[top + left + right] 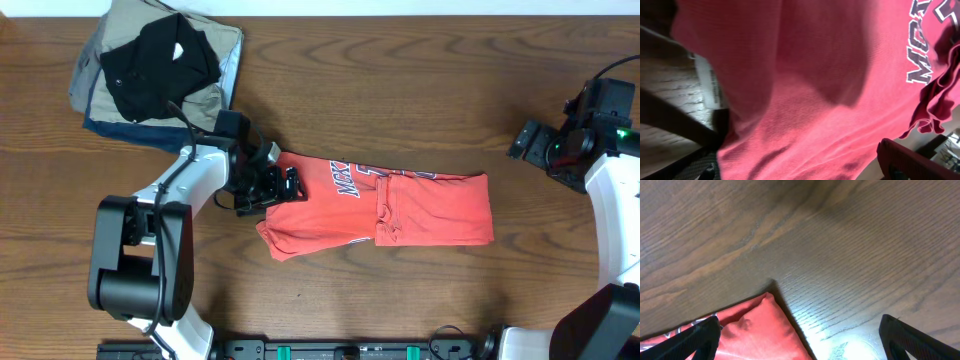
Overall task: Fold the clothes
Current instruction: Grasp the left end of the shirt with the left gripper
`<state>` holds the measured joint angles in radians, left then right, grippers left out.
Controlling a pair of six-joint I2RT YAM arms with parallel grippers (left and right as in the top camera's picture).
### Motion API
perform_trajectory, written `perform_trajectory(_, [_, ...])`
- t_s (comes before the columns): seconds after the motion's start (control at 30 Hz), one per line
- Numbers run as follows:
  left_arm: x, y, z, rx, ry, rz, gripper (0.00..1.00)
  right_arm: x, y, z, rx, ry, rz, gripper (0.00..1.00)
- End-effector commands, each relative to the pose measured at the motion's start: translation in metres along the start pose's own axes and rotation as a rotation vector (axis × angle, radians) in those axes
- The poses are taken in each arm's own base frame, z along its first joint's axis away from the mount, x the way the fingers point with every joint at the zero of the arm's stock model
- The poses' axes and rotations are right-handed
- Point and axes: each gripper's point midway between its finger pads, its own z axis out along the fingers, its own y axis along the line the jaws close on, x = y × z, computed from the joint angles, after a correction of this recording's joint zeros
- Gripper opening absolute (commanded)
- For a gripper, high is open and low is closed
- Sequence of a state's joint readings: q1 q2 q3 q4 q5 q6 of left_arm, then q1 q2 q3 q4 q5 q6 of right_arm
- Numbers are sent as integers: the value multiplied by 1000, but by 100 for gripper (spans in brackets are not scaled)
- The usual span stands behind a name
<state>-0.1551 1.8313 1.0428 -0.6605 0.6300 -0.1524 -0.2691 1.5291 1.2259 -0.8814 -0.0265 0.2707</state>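
Left gripper next folds the coral-red T-shirt (400,210) over its folded part, grabbing its unfolded end near the white tag.
The coral-red T-shirt (400,210) lies partly folded across the middle of the table, with its navy-and-white lettering (352,180) showing at the top. My left gripper (278,188) is open at the shirt's left edge. In the left wrist view the red fabric (805,95) fills the frame between the spread fingers (800,170), with the lettering (922,55) at the upper right and the white tag (707,82) at the left. My right gripper (522,140) is open and empty, to the right of the shirt. Its wrist view (800,340) shows one shirt corner (762,327).
A stack of folded garments sits at the back left corner, a black one (160,55) on top of khaki (120,35), light blue and navy ones. Bare wooden table (420,90) surrounds the shirt.
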Motion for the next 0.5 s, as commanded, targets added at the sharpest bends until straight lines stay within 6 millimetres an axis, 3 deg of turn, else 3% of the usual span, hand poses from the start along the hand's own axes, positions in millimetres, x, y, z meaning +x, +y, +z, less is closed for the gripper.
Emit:
perform_trajectory(0.0, [6,14,18,-25,54,-17,98,-3,-1,-2,0,-8,10,98])
perform_trajectory(0.17, [9,20,29,-29,84,-34,100,-3,-1,-2,0,-8,10,99])
perform_trajectory(0.33, [13,18,32,-7,106,-50,64,-3,-1,-2,0,-8,10,99])
perform_trajectory(0.47, [13,17,32,-1,108,-85,47,-3,-1,-2,0,-8,10,99])
